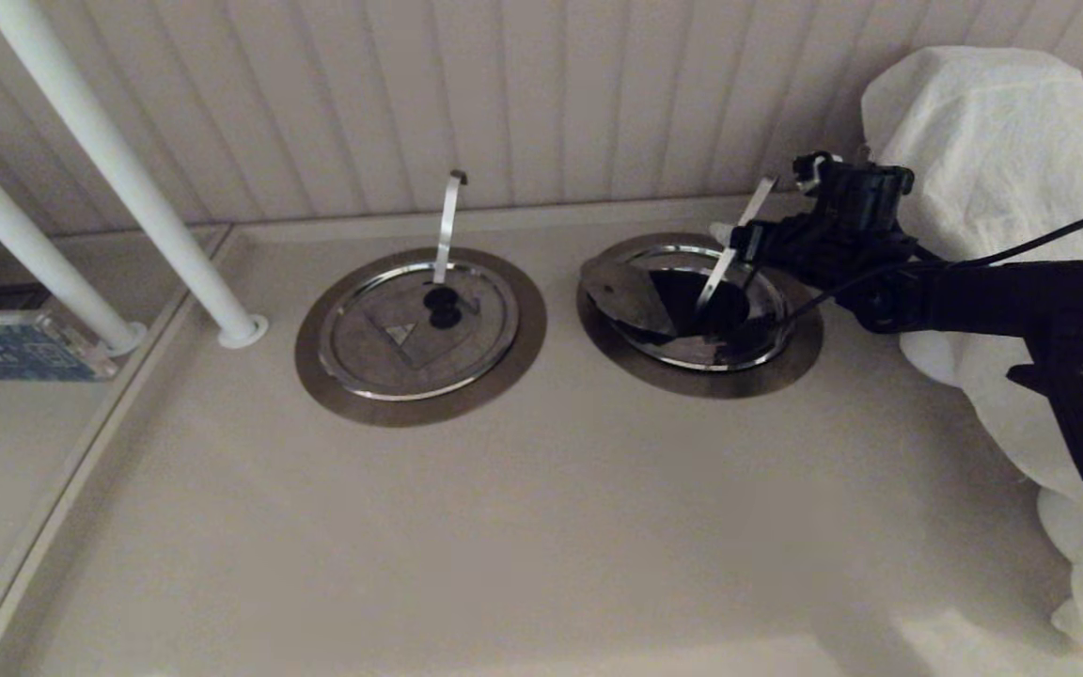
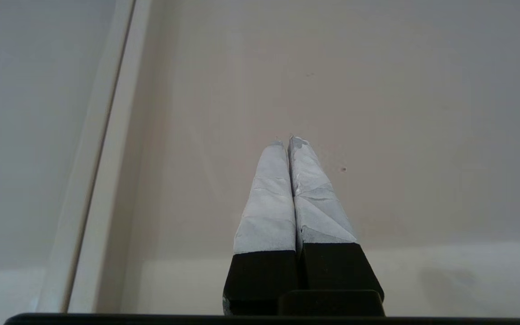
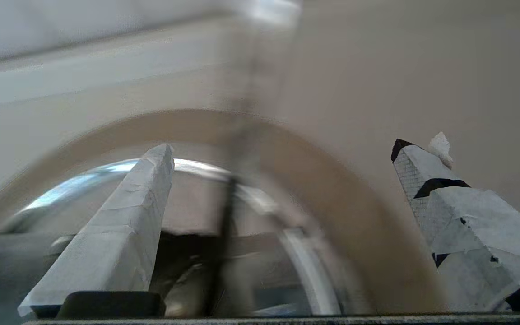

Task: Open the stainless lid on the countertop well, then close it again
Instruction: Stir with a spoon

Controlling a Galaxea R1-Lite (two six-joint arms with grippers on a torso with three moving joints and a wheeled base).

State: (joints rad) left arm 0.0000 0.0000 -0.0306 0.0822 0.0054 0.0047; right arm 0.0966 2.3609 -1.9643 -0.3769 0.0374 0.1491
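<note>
The spoon needs to stir inside the open well in the countertop, so my right gripper should next grab its steel handle (image 1: 754,207) just below the hooked end.
The countertop well (image 1: 791,362) lies at the right, framed by its bronze ring. The stainless lid (image 1: 624,296) sits tilted over the well's left side, and dark interior shows beside it. A slanted steel strip (image 1: 760,199) rises from the middle of the well. My right gripper (image 1: 744,246) hovers at the well's back right, open, holding nothing. In the right wrist view the gripper (image 3: 282,149) is spread wide over the blurred bronze ring (image 3: 359,216) and polished rim (image 3: 307,271). My left gripper (image 2: 287,141) is shut over bare counter, outside the head view.
A twin lid (image 1: 391,353) lies flat and closed at the left, with a near-vertical strip (image 1: 447,221). Two white posts (image 1: 118,169) stand at the far left. A white cloth (image 1: 993,188) covers something behind my right arm. The panelled wall is close behind.
</note>
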